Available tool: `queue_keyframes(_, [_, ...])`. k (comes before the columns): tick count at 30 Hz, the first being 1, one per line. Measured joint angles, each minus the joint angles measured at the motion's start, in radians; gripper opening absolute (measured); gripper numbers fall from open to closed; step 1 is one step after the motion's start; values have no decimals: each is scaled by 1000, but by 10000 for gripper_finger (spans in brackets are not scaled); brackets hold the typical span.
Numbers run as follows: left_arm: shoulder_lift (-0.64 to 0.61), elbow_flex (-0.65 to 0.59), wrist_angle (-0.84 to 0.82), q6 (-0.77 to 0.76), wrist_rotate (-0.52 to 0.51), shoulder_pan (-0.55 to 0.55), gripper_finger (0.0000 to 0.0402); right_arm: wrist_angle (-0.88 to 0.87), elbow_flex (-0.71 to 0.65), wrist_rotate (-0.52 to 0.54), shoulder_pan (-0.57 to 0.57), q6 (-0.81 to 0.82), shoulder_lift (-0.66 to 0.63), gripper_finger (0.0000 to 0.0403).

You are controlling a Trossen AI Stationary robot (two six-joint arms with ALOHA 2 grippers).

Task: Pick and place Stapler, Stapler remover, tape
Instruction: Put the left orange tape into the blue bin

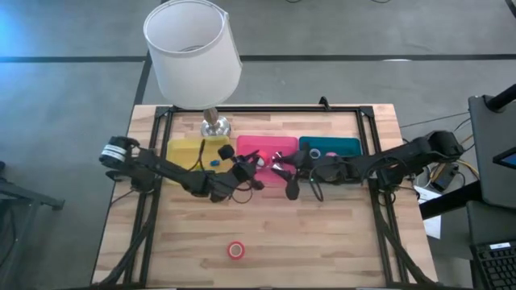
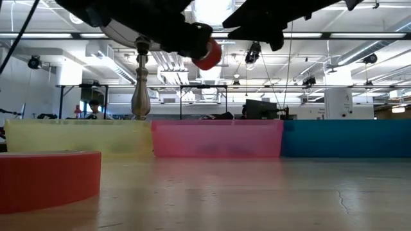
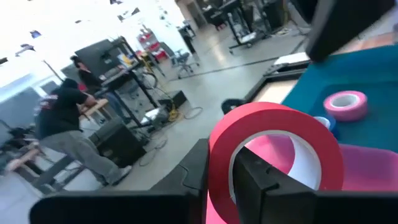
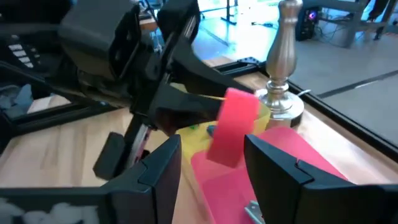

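Observation:
My left gripper should rise about 1 cm and keep its hold on the red tape roll (image 1: 262, 159) (image 3: 328, 146) until my right gripper grabs the roll, as the right fingers are short of its ring side. It's too early to let go.
My left gripper (image 1: 251, 171) is shut on a red tape roll (image 3: 273, 149) above the near edge of the pink tray (image 1: 266, 148). The roll also shows in the right wrist view (image 4: 233, 124) and the low view (image 2: 207, 54). My right gripper (image 4: 211, 174) is open and empty, just right of the left one, over the pink tray (image 4: 273, 180). A second red tape roll (image 1: 235, 250) lies flat on the table near the front edge. A pink roll (image 3: 345, 104) lies in the teal tray (image 1: 343, 146). My left gripper pinches the red roll's ring wall (image 3: 221, 168), one finger (image 3: 267, 186) inside the pale core and the other outside. The fingers come from the table's left, about level. The roll is lifted clear above the pink tray, standing on edge and a little tilted.
A yellow tray (image 1: 187, 151) stands left of the pink one, with a small blue thing (image 1: 214, 161) in it. A lamp with a white shade (image 1: 193, 48) and metal base (image 1: 215, 125) stands behind the trays. A person (image 3: 65, 121) stands in the room beyond the table.

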Motion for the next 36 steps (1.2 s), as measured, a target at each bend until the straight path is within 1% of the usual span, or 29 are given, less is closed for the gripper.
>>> queue_keyframes(3, [48,54,9,49,-17,4,48,20,24,7,-4,-20,36,169])
queue_keyframes(7, [114,132,4,116,-72,3,48,18,54,77,-6,-23,68,169])
queue_keyframes(12, [166,197,8,171,-109,3,48,2,60,103,-6,-53,68,169])
queue_keyframes(16, [172,206,4,174,-121,3,48,-17,59,103,-6,-54,61,169])
queue_keyframes(21, [162,203,1,174,-164,-5,48,-48,58,114,-6,-76,50,169])
queue_keyframes(24, [159,203,2,181,-167,-15,48,-57,57,150,-6,-75,47,169])
queue_keyframes(31, [159,203,1,196,-163,-22,48,-122,57,151,-7,-71,51,169])
queue_keyframes(36, [158,203,5,194,-154,-24,48,-125,57,150,-7,-70,51,169])
